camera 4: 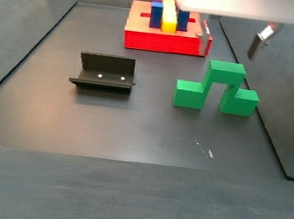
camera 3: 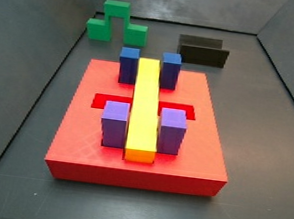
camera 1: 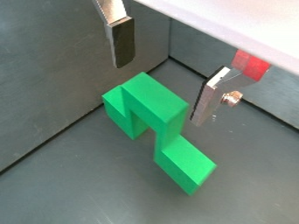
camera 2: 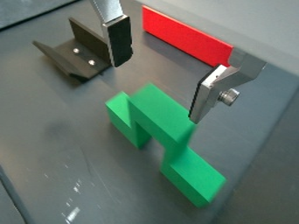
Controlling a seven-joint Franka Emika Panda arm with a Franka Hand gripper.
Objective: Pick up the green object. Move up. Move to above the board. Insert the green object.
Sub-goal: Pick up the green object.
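My open fingers are narrower than the spread of the lower side cubes, so next my gripper should grab the green object by its narrower raised middle cube (camera 3: 118, 9) (camera 1: 156, 100).
The green object (camera 1: 158, 122) stands on the dark floor, a raised middle cube with two lower side cubes. It also shows in both side views (camera 3: 116, 22) (camera 4: 220, 88) and in a wrist view (camera 2: 158, 127). My gripper (camera 1: 162, 92) is open and empty. It hangs just above the green object, one finger on each side of the raised cube, not touching it (camera 2: 158, 89). In a side view the gripper (camera 4: 236, 42) sits above the piece. The board (camera 3: 138, 146) is a red slab bearing a yellow bar (camera 3: 144, 106), blue blocks (camera 3: 130, 61) and purple blocks (camera 3: 116, 126).
The fixture (camera 4: 104, 73), a dark L-shaped bracket, stands on the floor beside the green object, also in a wrist view (camera 2: 76, 52) and a side view (camera 3: 205, 50). Dark walls close the floor in; the green object is near a corner (camera 1: 163, 59).
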